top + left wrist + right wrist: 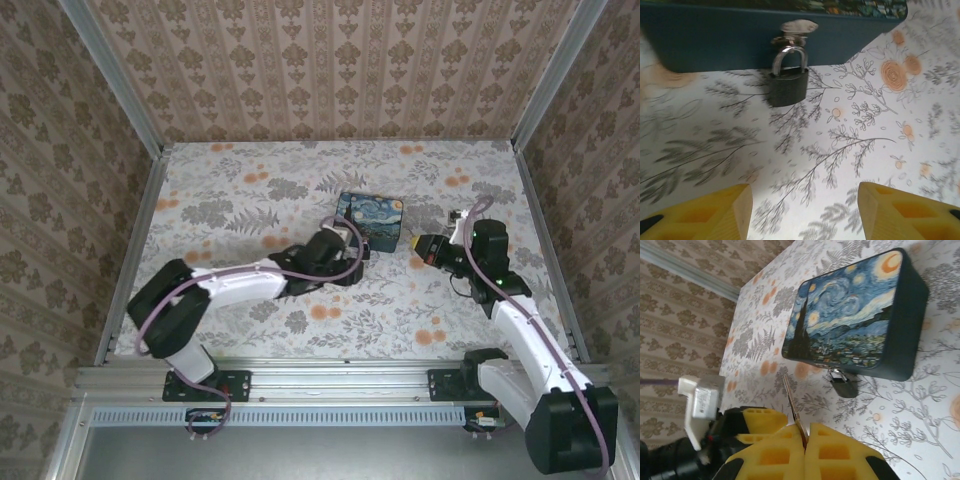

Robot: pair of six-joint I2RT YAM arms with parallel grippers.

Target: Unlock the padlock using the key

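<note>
The left gripper will next grab the padlock (pixel 787 84) by the side edges of its body, so the shackle and the opposite end stay free for the key to unlock it.
A small dark padlock (pixel 787 84) hangs shut from the hasp on the front of a dark blue box (pixel 715 42) with a starry-night lid (pixel 850 315). My left gripper (pixel 805 212) is open, low over the tablecloth, a short way in front of the padlock and touching nothing. In the top view it (pixel 350 250) sits at the box's (pixel 371 220) near left corner. My right gripper (pixel 806 437) is shut on the key (pixel 791 400), whose thin blade sticks out towards the box. The padlock (pixel 842 386) lies ahead and to the right of the key tip, apart from it. The right gripper (pixel 430 250) is right of the box.
A floral tablecloth (pixel 250 190) covers the table, which is walled in by patterned panels (pixel 330 60) on three sides. My left arm's wrist camera (pixel 700 400) and one of its yellow fingers (pixel 760 420) lie just left of the key.
</note>
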